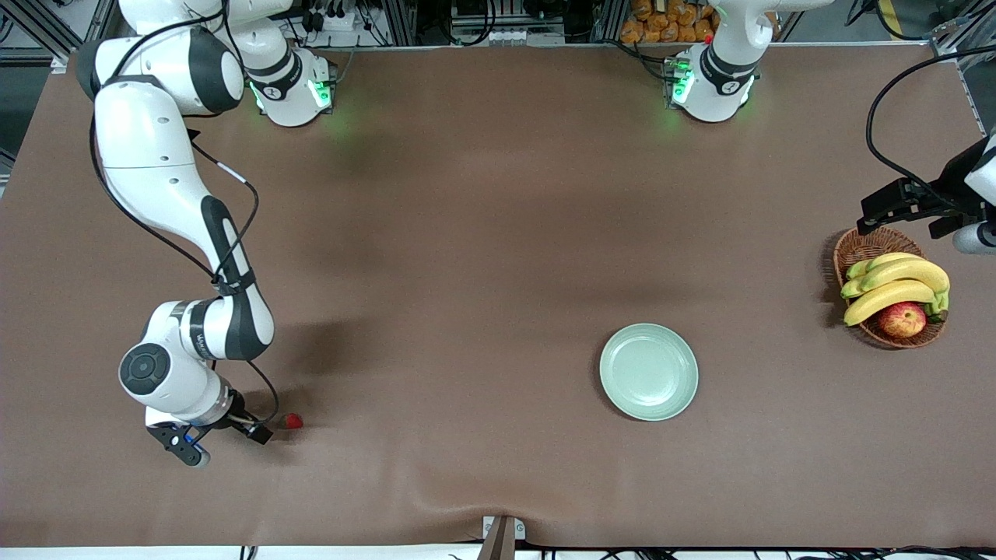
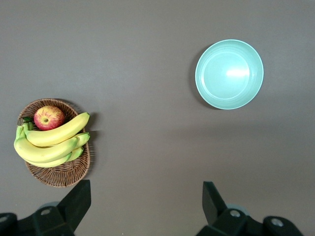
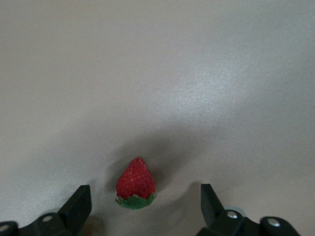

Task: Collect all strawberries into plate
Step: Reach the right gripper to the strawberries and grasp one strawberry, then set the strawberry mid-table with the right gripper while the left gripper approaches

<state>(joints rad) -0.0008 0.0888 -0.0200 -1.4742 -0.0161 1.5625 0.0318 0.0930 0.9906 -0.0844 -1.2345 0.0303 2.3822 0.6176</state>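
Note:
I should close my right gripper on the strawberry (image 3: 136,184) now. The strawberry is between my right gripper's fingers in the right wrist view.
One strawberry (image 1: 293,421), red with a green cap, lies on the brown table toward the right arm's end, nearer to the front camera than the plate. My right gripper (image 1: 233,445) hangs low beside it, open. In the right wrist view the strawberry (image 3: 136,184) sits in line with the gap between the gripper's (image 3: 146,209) spread fingers, touching neither. The pale mint-green plate (image 1: 648,372) stands empty; it also shows in the left wrist view (image 2: 229,73). My left gripper (image 1: 887,214) waits open over the table beside the basket, its fingers (image 2: 78,201) apart with nothing between them.
A brown wicker basket (image 1: 860,247) stands toward the left arm's end, holding bananas (image 1: 895,284) and a red-yellow apple (image 1: 903,319). The left wrist view shows the basket (image 2: 59,178) too.

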